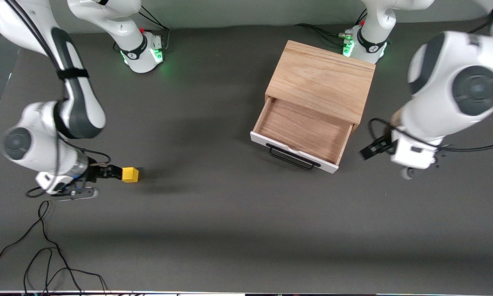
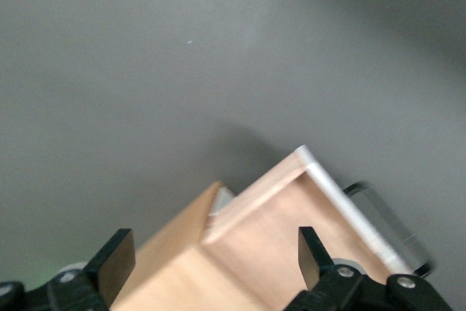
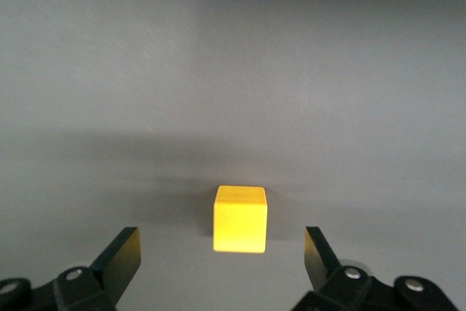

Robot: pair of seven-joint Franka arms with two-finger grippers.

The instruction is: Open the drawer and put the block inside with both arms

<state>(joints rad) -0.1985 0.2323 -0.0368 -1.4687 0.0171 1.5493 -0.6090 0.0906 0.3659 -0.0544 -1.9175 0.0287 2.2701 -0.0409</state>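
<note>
I should place the yellow block inside the open drawer (image 1: 304, 131), so next I should grab the block by its opposite sides with my right gripper.
The drawer (image 1: 304, 131) stands pulled out of the light oak box (image 1: 320, 78), empty, with its white front and black bar handle (image 1: 291, 158) facing the front camera. The yellow block (image 1: 130, 174) sits on the table toward the right arm's end. My right gripper (image 1: 111, 172) is low beside the block. In the right wrist view it (image 3: 219, 255) is open, with the block (image 3: 240, 218) just ahead of its fingertips. My left gripper (image 1: 369, 150) hangs beside the drawer's corner at the left arm's end. It (image 2: 212, 256) is open and empty, looking at the drawer (image 2: 277, 209).
Loose black cables (image 1: 45, 246) lie on the table near the front camera at the right arm's end. The grey table (image 1: 213, 213) stretches between the block and the drawer. A cable loops from the left wrist (image 1: 378, 123) next to the box.
</note>
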